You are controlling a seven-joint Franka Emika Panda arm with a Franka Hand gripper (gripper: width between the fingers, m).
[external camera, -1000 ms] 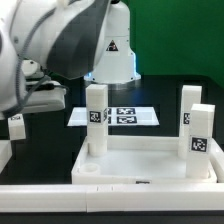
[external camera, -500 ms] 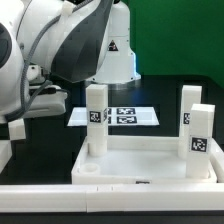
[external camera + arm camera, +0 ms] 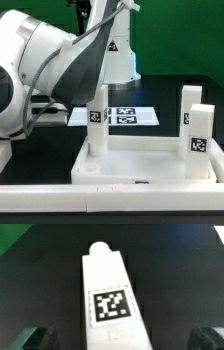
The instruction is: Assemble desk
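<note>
My gripper closes on the white leg now, since the fingers reach down on both sides of the leg, low over the black table.
The desk tabletop (image 3: pixel 140 160), white and rimmed, lies at the front of the exterior view. One leg (image 3: pixel 96 120) stands upright at its far left corner and two tagged legs (image 3: pixel 199 140) stand at its right side. A round socket (image 3: pixel 88 170) shows at the near left corner. In the wrist view another white leg (image 3: pixel 108 286) with a square tag lies flat on the black table. My gripper (image 3: pixel 120 339) is open astride it, with dark gaps between the leg and each of the fingers (image 3: pixel 35 339). In the exterior view the arm (image 3: pixel 45 70) hides this leg and the gripper.
The marker board (image 3: pixel 125 116) lies flat behind the tabletop. The robot's base (image 3: pixel 113 55) stands at the back. A white border rail (image 3: pixel 110 190) runs along the front edge. The arm fills the exterior view's left.
The arm has swung lower and toward the exterior view's right. It now covers the loose leg that lay at the left edge. The tabletop and its legs have not moved.
</note>
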